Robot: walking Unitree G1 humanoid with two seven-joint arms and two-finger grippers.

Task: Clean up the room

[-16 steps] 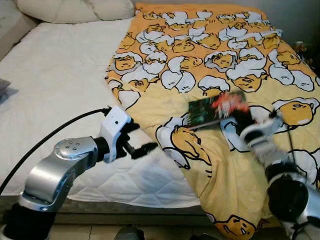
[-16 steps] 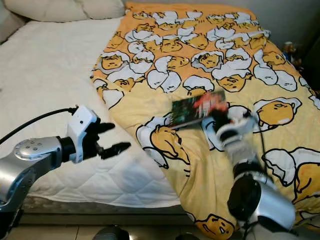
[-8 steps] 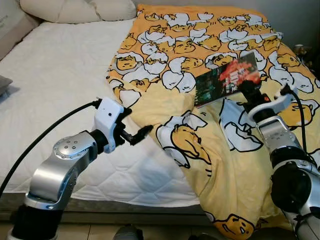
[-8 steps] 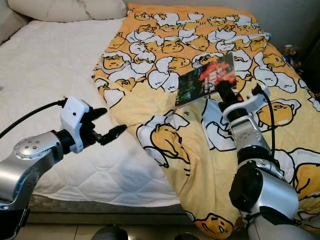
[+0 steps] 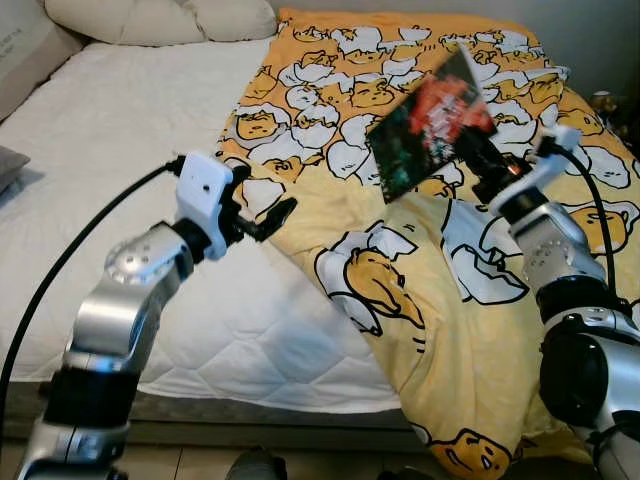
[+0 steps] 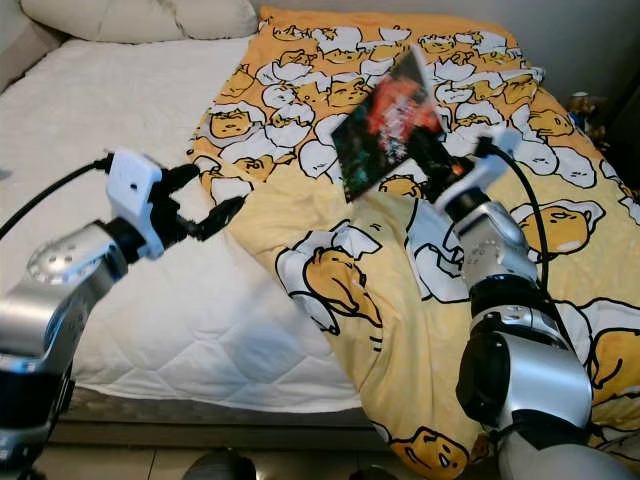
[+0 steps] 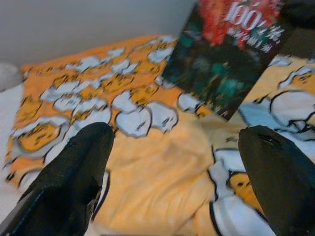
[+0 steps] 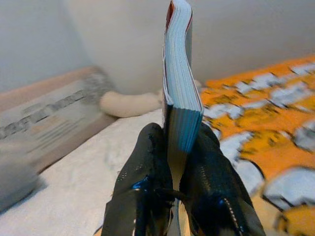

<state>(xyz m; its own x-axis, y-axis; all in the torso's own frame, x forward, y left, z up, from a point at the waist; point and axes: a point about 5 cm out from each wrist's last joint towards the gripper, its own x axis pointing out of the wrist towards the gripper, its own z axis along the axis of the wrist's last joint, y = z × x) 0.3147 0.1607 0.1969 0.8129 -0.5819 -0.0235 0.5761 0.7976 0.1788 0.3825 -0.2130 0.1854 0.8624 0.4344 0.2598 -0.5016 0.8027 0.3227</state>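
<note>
My left gripper will lay the book beside the grey pillow to clean up the room, so next it will grab the book by its spine (image 5: 413,91).
A book (image 5: 430,122) with a dark green and red cover is held tilted in the air over the yellow egg-pattern blanket (image 5: 400,290). My right gripper (image 5: 487,158) is shut on the book's lower edge; in the right wrist view the black fingers (image 8: 147,182) clamp the book's page edge (image 8: 178,98). My left gripper (image 5: 265,215) hovers open over the blanket's left border, empty. Its wrist view has both fingers (image 7: 74,172) wide apart, with the book (image 7: 226,54) ahead and above.
A white quilted mattress (image 5: 130,160) takes up the bed's left half, with pillows (image 5: 150,20) at the head. A grey item (image 5: 10,165) lies at the far left edge. Small objects (image 5: 602,100) stand beyond the bed's right side. Floor runs along the bed's near edge (image 5: 300,425).
My right gripper has lifted the book higher and tipped it more upright. My left arm has risen and moved toward the blanket's edge, fingers still open.
</note>
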